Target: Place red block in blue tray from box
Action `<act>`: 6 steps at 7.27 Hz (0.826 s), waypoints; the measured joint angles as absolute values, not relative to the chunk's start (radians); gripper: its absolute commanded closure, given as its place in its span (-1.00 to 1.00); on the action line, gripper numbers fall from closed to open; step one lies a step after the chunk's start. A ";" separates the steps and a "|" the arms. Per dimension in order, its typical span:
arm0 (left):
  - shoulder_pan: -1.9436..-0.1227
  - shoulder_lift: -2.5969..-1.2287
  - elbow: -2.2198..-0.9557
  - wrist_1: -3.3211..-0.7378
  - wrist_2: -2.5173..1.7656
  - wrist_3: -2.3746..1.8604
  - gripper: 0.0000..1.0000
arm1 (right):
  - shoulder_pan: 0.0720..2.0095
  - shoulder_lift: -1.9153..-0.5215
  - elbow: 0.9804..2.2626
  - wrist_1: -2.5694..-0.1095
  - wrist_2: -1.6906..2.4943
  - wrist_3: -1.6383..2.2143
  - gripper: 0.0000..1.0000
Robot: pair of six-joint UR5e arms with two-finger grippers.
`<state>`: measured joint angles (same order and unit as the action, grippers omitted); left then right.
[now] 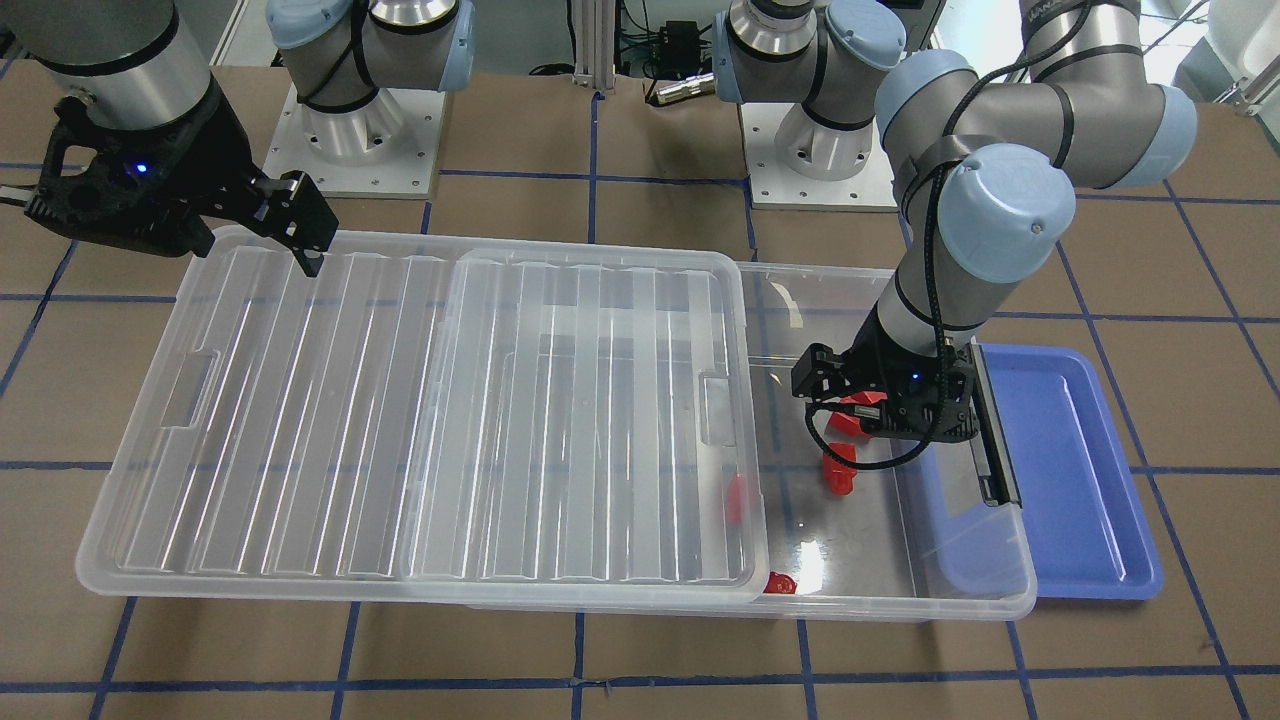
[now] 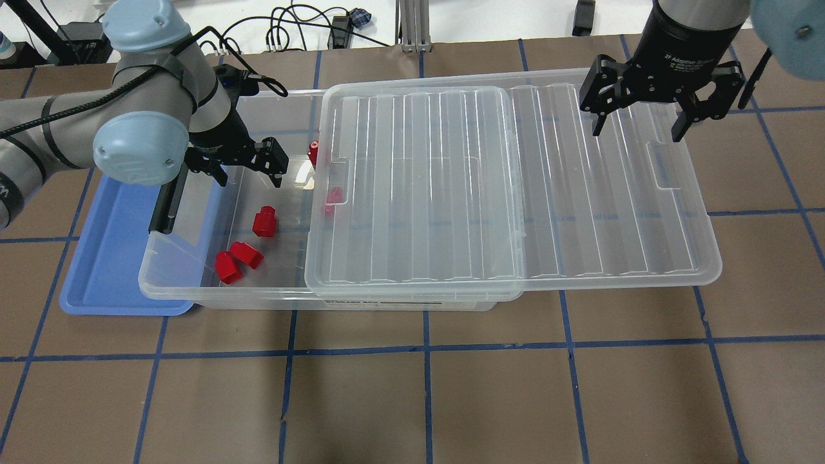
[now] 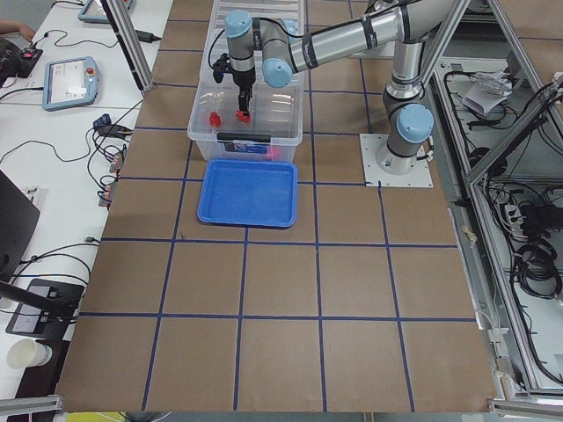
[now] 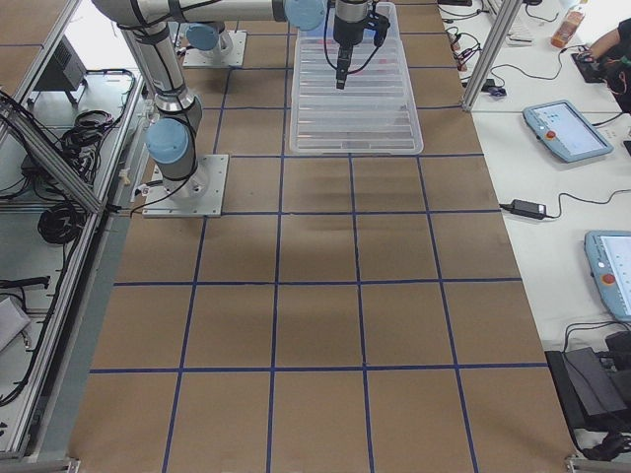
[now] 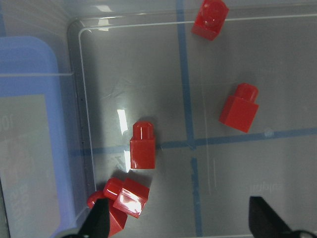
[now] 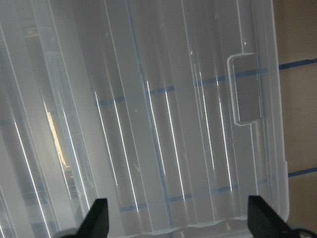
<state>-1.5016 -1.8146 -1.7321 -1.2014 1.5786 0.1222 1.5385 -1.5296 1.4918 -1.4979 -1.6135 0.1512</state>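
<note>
Next, my left gripper grabs the middle red block by its square body (image 1: 839,466) to carry it into the blue tray (image 1: 1062,456).
Several red blocks lie in the uncovered end of the clear box (image 2: 193,291): one (image 2: 264,221) in the middle, two touching (image 2: 237,260) near the front wall, two (image 2: 314,152) by the lid's edge. My left gripper (image 2: 249,174) is open and empty above them. In the left wrist view a block (image 5: 142,146) lies ahead of the open fingers (image 5: 99,220), with two others (image 5: 240,107) farther off. The blue tray (image 2: 109,258) lies beside the box's end and holds no block. My right gripper (image 2: 638,131) is open above the lid (image 2: 515,193).
The clear lid is slid sideways and covers most of the box, overhanging on my right (image 1: 300,420). The box's black-handled end wall (image 1: 995,430) stands between the blocks and the blue tray (image 1: 1070,460). Brown table with blue tape lines lies all around.
</note>
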 measured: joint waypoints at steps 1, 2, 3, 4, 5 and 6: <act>-1.483 -1.824 -1.750 -1.193 1.577 0.116 -1.00 | 1.539 -1.526 1.491 -1.499 -1.618 0.150 -1.00; -1.472 -1.832 -1.777 -1.172 1.577 0.085 -1.00 | 1.539 -1.524 1.490 -1.498 -1.619 0.150 -1.00; -1.472 -1.839 -1.811 -1.138 1.578 0.036 -1.00 | 1.538 -1.525 1.493 -1.496 -1.619 0.150 -1.00; -1.473 -1.845 -1.843 -1.105 1.577 0.016 -1.00 | 1.538 -1.527 1.498 -1.495 -1.620 0.150 -1.00; -1.474 -1.853 -1.871 -1.071 1.575 0.023 -1.00 | 1.537 -1.528 1.500 -1.496 -1.620 0.151 -1.00; -1.474 -1.863 -1.890 -1.030 1.574 0.037 -1.00 | 1.537 -1.529 1.500 -1.497 -1.620 0.152 -1.00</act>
<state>-1.4740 -1.8629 -1.8905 -1.0302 1.5742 0.0372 1.5372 -1.5287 1.4999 -1.4969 -1.6195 0.1524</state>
